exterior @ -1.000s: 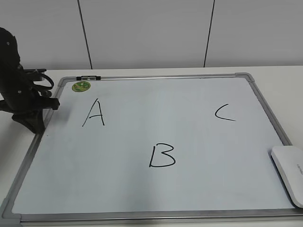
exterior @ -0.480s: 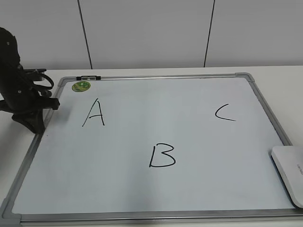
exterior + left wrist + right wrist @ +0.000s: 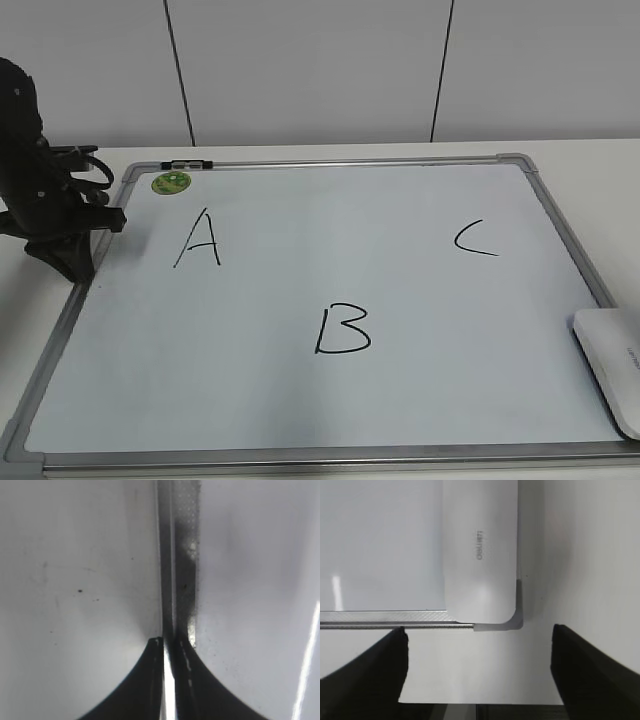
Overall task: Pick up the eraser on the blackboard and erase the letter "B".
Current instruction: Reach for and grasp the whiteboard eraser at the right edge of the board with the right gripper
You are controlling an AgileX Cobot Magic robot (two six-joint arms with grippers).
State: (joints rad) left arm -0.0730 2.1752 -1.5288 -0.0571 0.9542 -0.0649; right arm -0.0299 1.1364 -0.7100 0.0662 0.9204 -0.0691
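The robot's right hand will next grab the eraser by its two long sides, because the block [image 3: 615, 365] [image 3: 480, 545] is narrow across there and too long from end to end.
The blackboard [image 3: 430, 300] is a white dry-erase board with a grey frame, lying flat on the table. The letter "B" [image 3: 343, 330] is drawn in black at its lower middle. The eraser [image 3: 612, 365], a white rounded block, lies on the board's near right corner. It also shows in the right wrist view [image 3: 480, 550], with small grey lettering. My right gripper [image 3: 479, 630] is open and empty just short of the eraser's near end; it is out of the exterior view. My left gripper [image 3: 75, 262] is shut and empty over the board's left frame [image 3: 177, 555].
A black "A" [image 3: 203, 240] is at the upper left and a "C" [image 3: 473, 238] at the upper right. A green round sticker [image 3: 171, 183] and a small black clip [image 3: 186, 164] sit at the far left corner. The table's front edge [image 3: 470, 703] is close below the right gripper.
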